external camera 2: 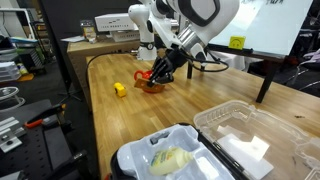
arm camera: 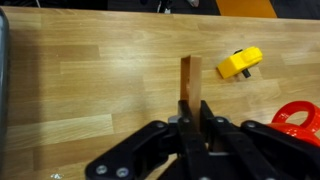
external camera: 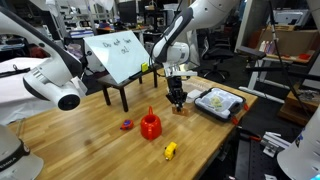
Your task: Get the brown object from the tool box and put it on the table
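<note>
My gripper should keep holding the brown object [external camera: 181, 109] [arm camera: 190, 80] and lower it about 4 cm until it rests on the tabletop before letting go, because the object's lower edge is still in the air above the wood.
My gripper [arm camera: 192, 122] is shut on the brown object [arm camera: 190, 85], a thin flat oblong piece that sticks out upright from between the fingers, over the wooden table [arm camera: 90, 80]. In both exterior views the gripper [external camera: 176, 100] [external camera 2: 160, 76] hangs low over the table [external camera: 90, 140] beside the red watering can [external camera: 150, 125] [external camera 2: 150, 82]. The brown object shows just below the fingers [external camera: 181, 110]. The tool box [external camera: 236, 110] [external camera 2: 125, 158], a dark-rimmed tray with yellow and white bits, lies near the table's end, apart from the gripper.
A small yellow item [arm camera: 240, 63] [external camera: 170, 150] [external camera 2: 120, 89] and the red watering can [arm camera: 300, 118] lie close to the gripper. A red-purple item [external camera: 127, 124] lies further off. A stand with a tilted white board [external camera: 120, 55] is behind. A clear plastic tray [external camera 2: 250, 140] sits beside the tool box.
</note>
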Action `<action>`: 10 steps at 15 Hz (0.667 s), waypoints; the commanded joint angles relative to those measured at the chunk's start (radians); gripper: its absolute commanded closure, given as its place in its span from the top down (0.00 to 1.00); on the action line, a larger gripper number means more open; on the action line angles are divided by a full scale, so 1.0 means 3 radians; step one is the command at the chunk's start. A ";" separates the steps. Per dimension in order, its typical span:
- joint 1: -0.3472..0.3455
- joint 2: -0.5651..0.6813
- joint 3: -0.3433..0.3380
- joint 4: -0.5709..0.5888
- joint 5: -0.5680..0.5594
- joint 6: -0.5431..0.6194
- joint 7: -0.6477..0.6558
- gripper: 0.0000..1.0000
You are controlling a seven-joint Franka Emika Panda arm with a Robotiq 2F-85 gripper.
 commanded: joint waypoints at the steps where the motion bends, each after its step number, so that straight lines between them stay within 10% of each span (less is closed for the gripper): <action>1: -0.0007 0.0174 0.0034 0.0194 -0.0014 0.0044 0.0192 0.03; 10: 0.0037 0.0346 0.0026 0.0364 -0.0051 0.0411 0.0610 0.03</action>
